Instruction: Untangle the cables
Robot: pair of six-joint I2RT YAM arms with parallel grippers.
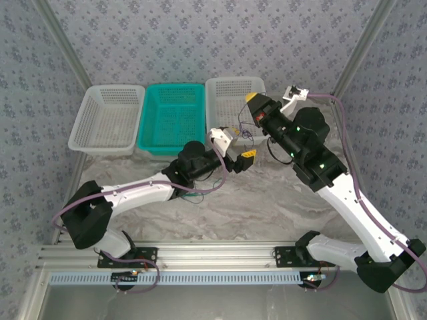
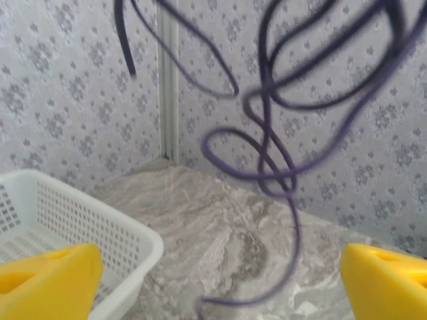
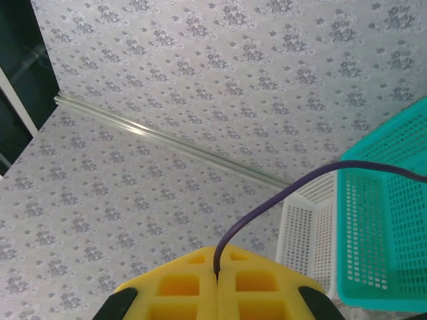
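My left gripper grabs the dark purple cable (image 3: pixel 293 193) by its low-hanging tangled loops next, opposite my right gripper's end, to pull it untangled.
A dark purple cable (image 3: pixel 293 193) runs out of my right gripper (image 3: pixel 217 267), whose yellow fingers are shut on its end. That gripper (image 1: pixel 255 100) hangs over the right white basket (image 1: pixel 220 90). The cable droops in tangled loops (image 2: pixel 267 153) toward my left gripper (image 2: pixel 220 273), its tail hanging in the air above the marble table (image 2: pixel 220 220). The left gripper's yellow fingers (image 2: pixel 47 280) stand wide apart with only loose cable dangling ahead of them. From above, thin dark strands (image 1: pixel 243 133) hang between the left gripper (image 1: pixel 237 148) and the right one. A bit of green cable (image 1: pixel 192 196) peeks out under the left forearm.
Three baskets line the back of the table: white (image 1: pixel 107 120), teal (image 1: pixel 172 117) and the right white one. The teal basket (image 3: pixel 383 233) and a white one (image 3: pixel 307 233) lie below the right gripper. A white basket corner (image 2: pixel 73 220) sits by the left finger. Patterned walls enclose the table.
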